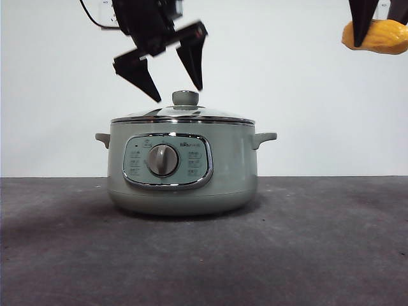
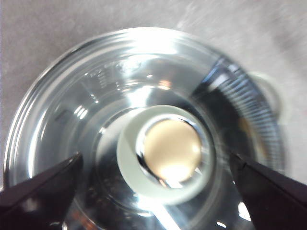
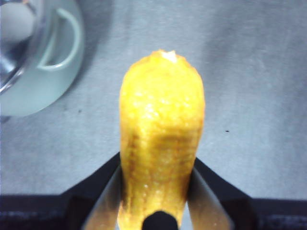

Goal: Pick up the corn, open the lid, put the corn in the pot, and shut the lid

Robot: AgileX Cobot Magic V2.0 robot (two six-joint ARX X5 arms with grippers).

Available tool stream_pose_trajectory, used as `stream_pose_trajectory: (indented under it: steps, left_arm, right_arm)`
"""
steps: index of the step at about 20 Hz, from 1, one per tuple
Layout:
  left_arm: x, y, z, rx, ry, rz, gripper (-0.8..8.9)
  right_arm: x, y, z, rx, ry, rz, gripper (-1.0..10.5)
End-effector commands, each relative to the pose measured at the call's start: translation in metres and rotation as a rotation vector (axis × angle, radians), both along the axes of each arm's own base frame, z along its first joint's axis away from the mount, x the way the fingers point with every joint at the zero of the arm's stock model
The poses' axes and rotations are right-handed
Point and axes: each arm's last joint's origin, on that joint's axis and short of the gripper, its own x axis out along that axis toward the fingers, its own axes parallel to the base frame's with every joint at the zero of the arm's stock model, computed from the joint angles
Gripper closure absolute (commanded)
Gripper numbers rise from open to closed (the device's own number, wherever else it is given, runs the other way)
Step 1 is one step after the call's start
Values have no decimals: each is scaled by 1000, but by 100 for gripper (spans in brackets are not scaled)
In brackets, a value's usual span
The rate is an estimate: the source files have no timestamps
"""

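The left gripper grabs the glass lid by its narrow green knob [image 1: 185,98] next, to open it, since the lid spreads far wider than the open fingers.
The sage-green pot [image 1: 182,167] stands mid-table with its glass lid [image 1: 183,117] on it. My left gripper [image 1: 172,75] hangs open just above the lid's green knob [image 1: 185,97], its jaws spread to either side. From the left wrist, the knob [image 2: 169,151] sits centred between the jaws, not touched. My right gripper [image 1: 366,29] is high at the right, shut on the yellow-orange corn [image 1: 377,36]. The corn [image 3: 160,136] juts forward between the right jaws above the table, off to the side of the pot's handle [image 3: 62,40].
The pot has two small side handles [image 1: 264,138] and a front panel with a grey dial [image 1: 163,160]. Dark grey tabletop [image 1: 319,242] spreads in front and to both sides; a white wall stands behind.
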Motion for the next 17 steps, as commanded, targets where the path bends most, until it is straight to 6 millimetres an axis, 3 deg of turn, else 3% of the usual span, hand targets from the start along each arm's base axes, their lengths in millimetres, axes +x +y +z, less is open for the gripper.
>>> stream_pose_trajectory:
  steps: [1,7,10,13,15,17]
  left_arm:
    - [4,-10,-10,15,0,-20,218]
    - [0,-26,-11,67,-57,-13,225]
    - [0,-29,-14,81,-57,-9,372]
    - [-1,-28,-14,87,-56,-2,404]
    - [-1,-27,-15,94,-43,-1,505]
    - [-1,-27,-16,96,-36,-3,514]
  right_arm:
    - [-5,4,1,-4,14,10,957]
    - [-6,7,1,-10,12,24,957]
    - [-6,7,1,-14,11,29,957]
    - [-6,7,1,-16,11,34,957]
    - [-6,7,1,-16,11,34,957]
    - [-6,7,1,-16,11,34,957]
